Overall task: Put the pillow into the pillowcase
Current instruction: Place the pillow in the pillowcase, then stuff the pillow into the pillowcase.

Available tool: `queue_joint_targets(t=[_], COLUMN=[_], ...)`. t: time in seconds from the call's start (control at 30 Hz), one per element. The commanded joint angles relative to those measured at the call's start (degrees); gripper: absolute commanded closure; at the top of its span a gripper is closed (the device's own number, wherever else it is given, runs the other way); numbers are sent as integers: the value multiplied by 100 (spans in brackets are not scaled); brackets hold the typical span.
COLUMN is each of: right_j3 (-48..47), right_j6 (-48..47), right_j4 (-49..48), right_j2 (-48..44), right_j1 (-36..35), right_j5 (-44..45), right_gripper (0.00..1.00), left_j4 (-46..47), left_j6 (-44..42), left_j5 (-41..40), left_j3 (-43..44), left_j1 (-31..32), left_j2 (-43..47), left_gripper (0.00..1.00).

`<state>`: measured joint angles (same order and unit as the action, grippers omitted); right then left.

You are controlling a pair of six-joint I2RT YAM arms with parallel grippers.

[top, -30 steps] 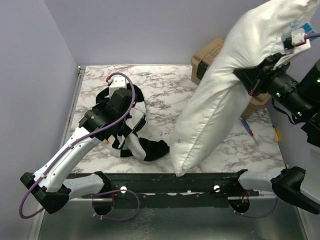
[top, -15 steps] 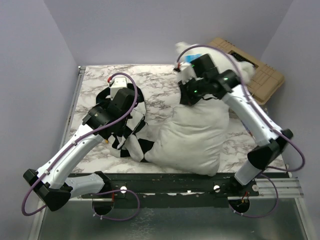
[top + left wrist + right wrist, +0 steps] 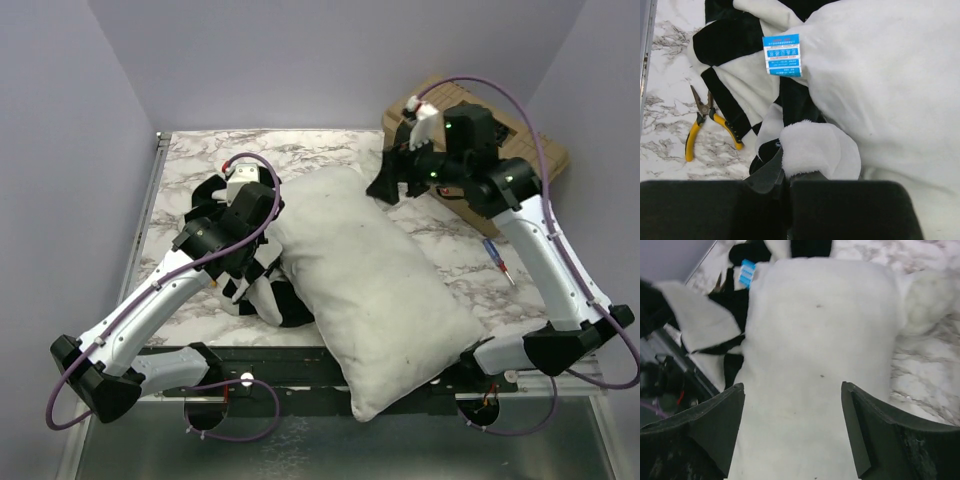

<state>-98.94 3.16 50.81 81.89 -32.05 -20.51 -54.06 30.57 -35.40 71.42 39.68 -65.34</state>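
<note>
The right gripper grabs the pillow's far end [image 3: 366, 174] on the side away from the pillowcase next, which leaves the pillow's corner beside the pillowcase [image 3: 262, 285] free to enter.
The white pillow [image 3: 370, 280] lies flat and slantwise across the table, its far end beside the pillowcase and its near end hanging over the front rail. The black-and-white checked pillowcase [image 3: 262, 285] is bunched at the left, partly under the pillow's edge. My left gripper [image 3: 250, 215] is shut on a fold of the pillowcase [image 3: 810, 150], with the pillow [image 3: 890, 75] pressed against it. A blue label [image 3: 782, 55] shows at the pillow's corner. My right gripper [image 3: 792, 385] hangs open above the pillow [image 3: 820, 330], apart from it, near its far end [image 3: 392, 185].
A tan box [image 3: 525, 150] stands at the back right behind the right arm. Yellow-handled pliers [image 3: 705, 122] lie on the marble left of the pillowcase. A small blue and red tool [image 3: 497, 258] lies on the right. Purple walls close in the back and the sides.
The right gripper has opened and let go of the pillow, which fell from upright to flat across the table. The right arm drew back toward the box. The left gripper kept its hold.
</note>
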Motion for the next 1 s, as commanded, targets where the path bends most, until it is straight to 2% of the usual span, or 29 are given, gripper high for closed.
queue_joint_targets(t=[0.0,0.03,0.07,0.1,0.3,0.5,0.6,0.87,0.97], right_j3=[222,201,175,179,435,241,438,-94,-226], right_j6=[764,844,932,1042,2146,2893,3240,3071,3172], right_j4=[-373,-361,-361,-407,-1338,-1997,-2547,-2795,-3018], right_j2=[144,293,471,635,1616,2535,2790,3772,4157], right_j1=[1022,1191,1294,1387,1849,1883,1878,1727,1683], right_j5=[-394,-538,-655,-760,-990,-864,-679,-195,-584], right_gripper=[16,6,1,0,0,0,0,0,0], left_j4=[166,175,169,175,172,172,176,183,180], left_j6=[-102,-111,-119,-120,-134,-121,-113,-47,-32], left_j5=[163,178,192,209,270,388,446,593,619], left_j3=[-113,-125,-146,-164,-280,-347,-380,-435,-436], left_j1=[-40,-45,-40,-43,-40,-42,-43,-46,-46], left_j2=[134,154,180,206,368,456,487,540,550], left_gripper=[100,100,100,100,100,100,100,100,100])
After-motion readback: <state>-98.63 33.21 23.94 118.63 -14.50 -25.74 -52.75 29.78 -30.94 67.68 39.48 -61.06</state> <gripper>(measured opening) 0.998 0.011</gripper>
